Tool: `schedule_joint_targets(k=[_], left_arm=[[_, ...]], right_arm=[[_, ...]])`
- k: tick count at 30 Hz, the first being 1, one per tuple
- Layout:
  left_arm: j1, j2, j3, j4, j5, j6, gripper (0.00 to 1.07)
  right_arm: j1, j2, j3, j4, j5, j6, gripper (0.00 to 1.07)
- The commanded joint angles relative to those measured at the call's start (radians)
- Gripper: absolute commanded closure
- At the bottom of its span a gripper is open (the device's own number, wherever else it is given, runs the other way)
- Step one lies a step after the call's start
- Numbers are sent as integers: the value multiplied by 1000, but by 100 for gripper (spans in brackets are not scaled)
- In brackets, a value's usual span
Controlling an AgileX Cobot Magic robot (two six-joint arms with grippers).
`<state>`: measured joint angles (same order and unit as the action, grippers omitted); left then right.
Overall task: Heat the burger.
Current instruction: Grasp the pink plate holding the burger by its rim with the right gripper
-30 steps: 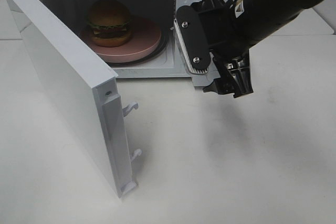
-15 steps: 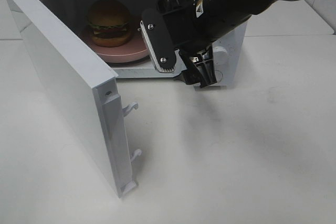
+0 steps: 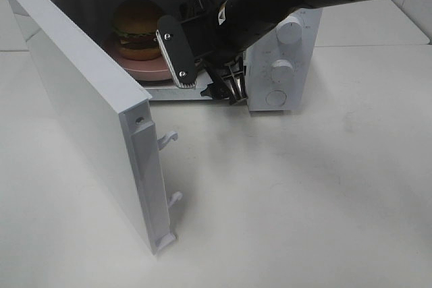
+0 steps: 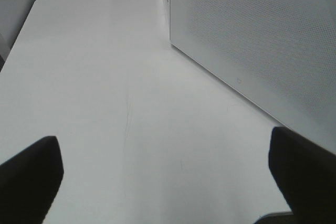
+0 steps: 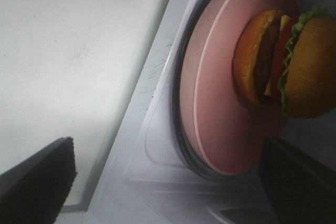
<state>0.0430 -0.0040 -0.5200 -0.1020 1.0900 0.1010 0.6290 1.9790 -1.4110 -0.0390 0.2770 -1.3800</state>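
Note:
My right gripper grabs the pink plate by its rim [image 5: 195, 114] next, to bring the plate out of the microwave while the burger stays undisturbed.
The burger [image 3: 137, 28] sits on a pink plate [image 3: 152, 70] inside the open microwave [image 3: 283, 5], toward the left of the cavity. My right gripper [image 3: 202, 75] is open at the mouth of the cavity, just right of the burger and in front of the plate, with nothing between its fingers [image 3: 177, 59]. In the right wrist view the burger [image 5: 286, 66] and the plate [image 5: 210, 93] lie ahead of the open right gripper [image 5: 168, 179]. My left gripper [image 4: 168, 182] is open over bare table and does not show in the high view.
The microwave door [image 3: 81, 99] stands swung wide open to the front left, its latch hooks [image 3: 169, 139] pointing right. Two knobs [image 3: 281, 69] are on the control panel at the right. A white perforated panel [image 4: 252, 35] stands beside the left gripper.
My right arm has swung left from in front of the control panel to the cavity opening, now covering part of the plate. The burger, plate and door have not moved.

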Motion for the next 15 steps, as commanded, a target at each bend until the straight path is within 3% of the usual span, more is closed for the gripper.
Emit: schedule_joint_targets(k=[1,15], left_arm=[[0,-5,2,-4,-15,-4,7],[0,-5,2,-4,-15,-4,7]], right_arm=[[3,27,-32,0,3,-12,18],[3,171,-197,0,58,50,20]])
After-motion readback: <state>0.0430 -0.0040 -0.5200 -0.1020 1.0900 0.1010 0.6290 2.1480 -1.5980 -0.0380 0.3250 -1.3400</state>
